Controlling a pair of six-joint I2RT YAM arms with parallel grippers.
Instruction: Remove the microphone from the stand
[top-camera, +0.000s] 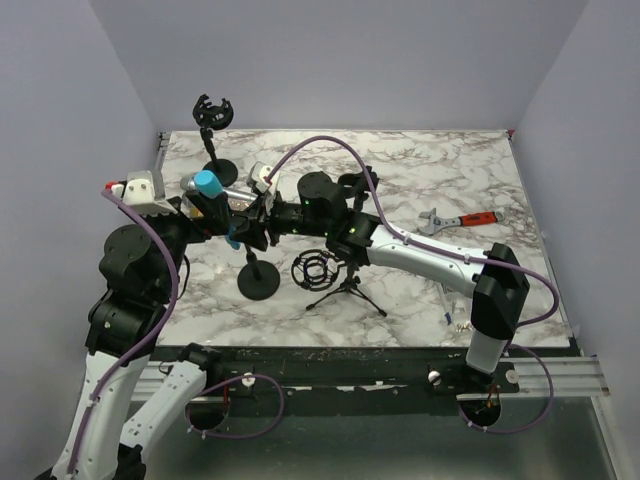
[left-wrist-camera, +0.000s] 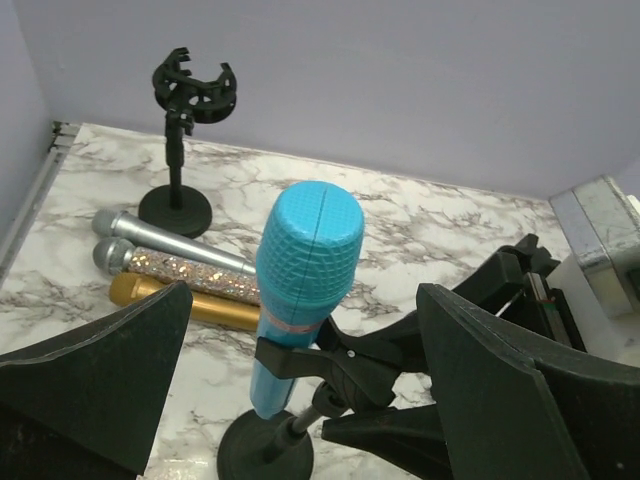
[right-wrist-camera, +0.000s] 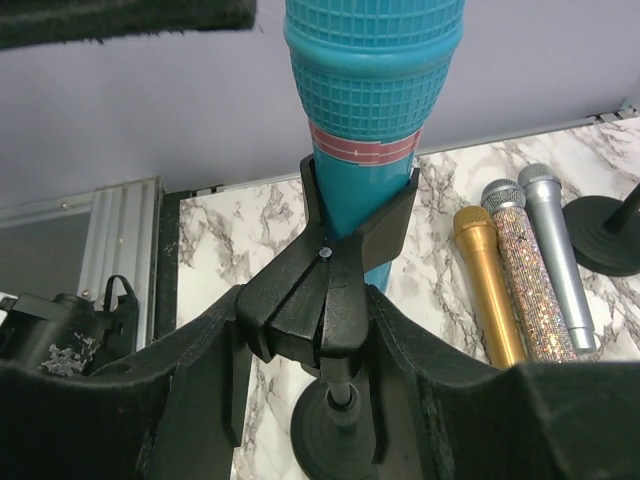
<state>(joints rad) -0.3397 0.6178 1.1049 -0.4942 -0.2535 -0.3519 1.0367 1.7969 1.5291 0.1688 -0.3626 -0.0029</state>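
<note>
The blue microphone needs to be grabbed with my left gripper by its textured head (top-camera: 208, 183) (left-wrist-camera: 311, 248), so the handle stays free to slide out of the clip.
A blue microphone (top-camera: 206, 183) stands nearly upright in a black spring clip (right-wrist-camera: 325, 290) on a round-based stand (top-camera: 259, 283). My right gripper (right-wrist-camera: 320, 345) is shut on the clip's two handles, below the microphone (right-wrist-camera: 372, 110). My left gripper (left-wrist-camera: 300, 390) is open, with its fingers (left-wrist-camera: 100, 370) wide apart on either side of the microphone (left-wrist-camera: 305, 265) and not touching it. In the top view both grippers meet at the clip, left (top-camera: 215, 205) and right (top-camera: 262, 222).
Silver (left-wrist-camera: 165, 233), glitter (left-wrist-camera: 180, 266) and gold (left-wrist-camera: 195, 308) microphones lie side by side on the marble table behind the stand. An empty clip stand (top-camera: 213, 120) is at the back left. A shock mount on a tripod (top-camera: 330, 275) and a red-handled wrench (top-camera: 460, 222) are to the right.
</note>
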